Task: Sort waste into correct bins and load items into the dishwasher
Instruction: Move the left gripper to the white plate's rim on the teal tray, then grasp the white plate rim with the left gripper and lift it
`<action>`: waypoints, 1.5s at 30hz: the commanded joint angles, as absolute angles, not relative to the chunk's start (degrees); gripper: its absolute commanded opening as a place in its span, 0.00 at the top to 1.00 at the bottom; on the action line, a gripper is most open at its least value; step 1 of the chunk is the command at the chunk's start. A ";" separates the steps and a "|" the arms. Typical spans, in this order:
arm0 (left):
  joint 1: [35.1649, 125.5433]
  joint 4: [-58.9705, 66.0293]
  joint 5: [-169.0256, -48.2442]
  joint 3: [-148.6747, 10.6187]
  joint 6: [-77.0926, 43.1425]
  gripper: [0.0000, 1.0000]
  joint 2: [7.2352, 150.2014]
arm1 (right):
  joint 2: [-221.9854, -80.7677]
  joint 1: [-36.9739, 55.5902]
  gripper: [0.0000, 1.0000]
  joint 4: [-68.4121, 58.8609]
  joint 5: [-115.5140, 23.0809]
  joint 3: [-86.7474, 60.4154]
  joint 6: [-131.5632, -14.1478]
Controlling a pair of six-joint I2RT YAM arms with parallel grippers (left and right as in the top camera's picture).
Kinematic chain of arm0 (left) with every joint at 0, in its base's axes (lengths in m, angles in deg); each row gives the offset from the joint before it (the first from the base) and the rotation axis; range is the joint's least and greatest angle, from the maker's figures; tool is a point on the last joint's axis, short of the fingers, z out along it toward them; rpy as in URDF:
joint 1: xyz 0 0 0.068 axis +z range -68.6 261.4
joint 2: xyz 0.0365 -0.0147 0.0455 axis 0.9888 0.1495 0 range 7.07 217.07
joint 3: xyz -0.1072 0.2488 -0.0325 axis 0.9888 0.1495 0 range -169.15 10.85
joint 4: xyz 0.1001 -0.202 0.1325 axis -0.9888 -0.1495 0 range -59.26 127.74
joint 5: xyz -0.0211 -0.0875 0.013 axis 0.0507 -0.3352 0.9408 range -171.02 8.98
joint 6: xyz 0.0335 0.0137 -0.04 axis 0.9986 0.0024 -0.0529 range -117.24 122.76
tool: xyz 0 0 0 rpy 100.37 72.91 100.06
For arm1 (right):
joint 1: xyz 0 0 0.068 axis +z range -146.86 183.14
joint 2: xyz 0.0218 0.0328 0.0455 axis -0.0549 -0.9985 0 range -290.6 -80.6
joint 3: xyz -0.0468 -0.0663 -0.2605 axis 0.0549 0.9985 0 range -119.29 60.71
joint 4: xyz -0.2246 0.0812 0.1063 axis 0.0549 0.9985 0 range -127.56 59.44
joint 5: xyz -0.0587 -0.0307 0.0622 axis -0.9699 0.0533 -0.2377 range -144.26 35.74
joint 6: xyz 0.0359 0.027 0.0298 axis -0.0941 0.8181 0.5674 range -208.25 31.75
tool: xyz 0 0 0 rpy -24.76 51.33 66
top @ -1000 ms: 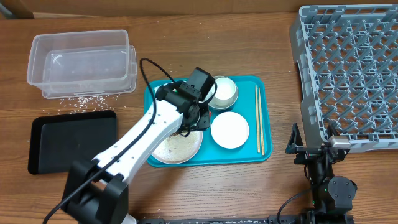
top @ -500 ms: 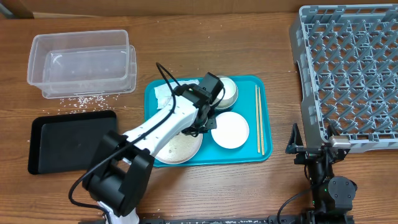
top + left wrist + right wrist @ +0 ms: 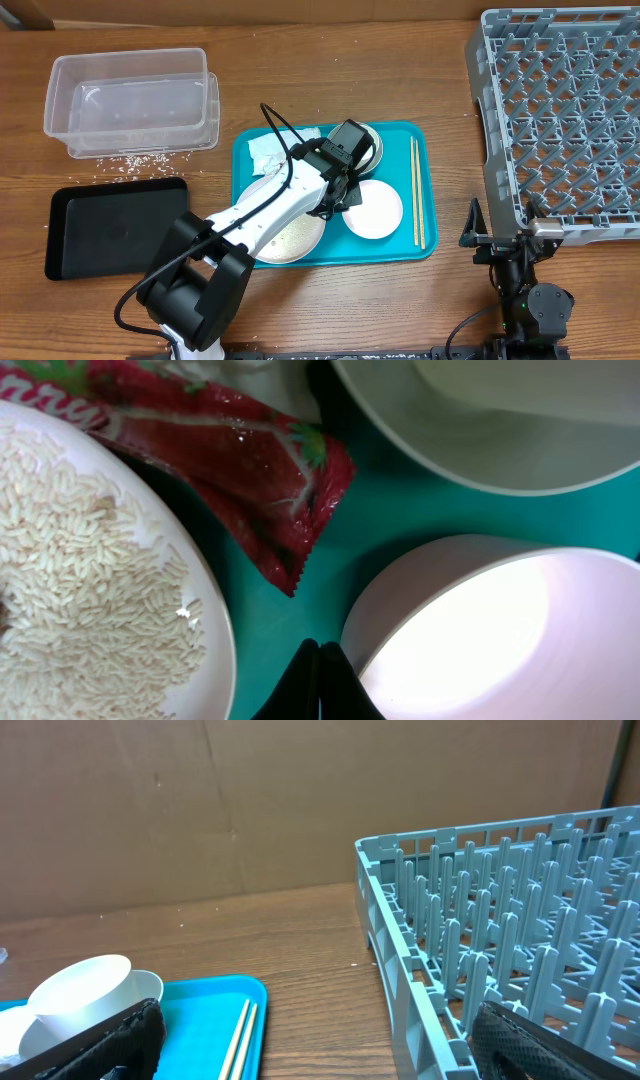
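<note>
I will next reopen my left gripper, which is shut above the teal tray beside the large white plate. Then I will lower it to grab the plate's rim.
My left gripper is shut and empty, with its tips low over the teal tray between the large white plate and the smaller white dish. Loose rice covers the plate. A red wrapper lies just ahead, partly under the plate's rim. The bowl is beyond it. In the overhead view the arm covers the wrapper. A crumpled napkin and chopsticks lie on the tray. My right gripper is open and empty beside the grey dish rack. The brown lump is hidden.
The clear tub stands at the back left with spilled rice grains in front of it. The black tray lies at the front left. The dish rack fills the right side. My right gripper rests at the front right.
My left gripper has moved right across the teal tray, from over the plate towards the smaller dish, uncovering the napkin. The right arm has not moved.
</note>
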State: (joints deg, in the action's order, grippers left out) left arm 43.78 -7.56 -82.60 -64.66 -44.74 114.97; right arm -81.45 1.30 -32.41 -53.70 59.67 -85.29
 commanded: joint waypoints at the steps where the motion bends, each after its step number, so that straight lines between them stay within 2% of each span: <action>1: 42.03 -5.60 -84.18 -65.75 -45.90 0.96 115.41 | -80.77 1.14 0.00 -32.72 -54.23 60.24 -85.47; 6: 40.59 -5.75 -84.88 -65.77 -44.94 0.96 115.38 | -80.77 1.14 0.00 -32.72 -54.23 60.24 -85.47; 11: 41.42 -11.39 -84.61 -65.84 -45.07 0.96 114.77 | -80.77 1.14 0.00 -32.72 -54.23 60.24 -85.47; 22: 42.81 -17.35 -77.01 -65.82 -45.05 0.95 112.32 | -80.77 1.14 0.00 -32.72 -54.23 60.24 -85.47; 23: 42.84 -17.92 -75.96 -65.82 -45.09 0.90 112.39 | -80.77 1.14 0.00 -32.72 -54.23 60.24 -85.47; 25: 42.86 -18.67 -75.48 -65.79 -45.09 0.64 112.39 | -80.77 1.14 0.00 -32.72 -54.23 60.24 -85.47; 26: 42.86 -18.84 -75.63 -65.79 -45.09 0.56 112.39 | -80.77 1.14 0.00 -32.72 -54.23 60.24 -85.47; 27: 42.86 -18.86 -76.05 -65.77 -45.07 0.54 112.39 | -80.77 1.14 0.00 -32.72 -54.23 60.24 -85.47; 30: 42.40 -18.78 -76.57 -65.71 -45.84 0.53 112.69 | -80.77 1.14 0.00 -32.72 -54.23 60.24 -85.47; 32: 42.01 -18.03 -76.53 -65.47 -46.16 0.58 112.98 | -80.77 1.14 0.00 -32.72 -54.23 60.24 -85.47; 36: 41.50 -15.34 -76.44 -64.50 -46.16 0.59 114.20 | -80.77 1.14 0.00 -32.72 -54.23 60.24 -85.47; 39: 41.53 -14.67 -74.89 -64.15 -46.16 0.66 115.65 | -80.77 1.14 0.00 -32.72 -54.23 60.24 -85.47; 45: 41.53 -14.67 -73.10 -64.15 -46.14 0.67 117.94 | -80.77 1.14 0.00 -32.72 -54.23 60.24 -85.47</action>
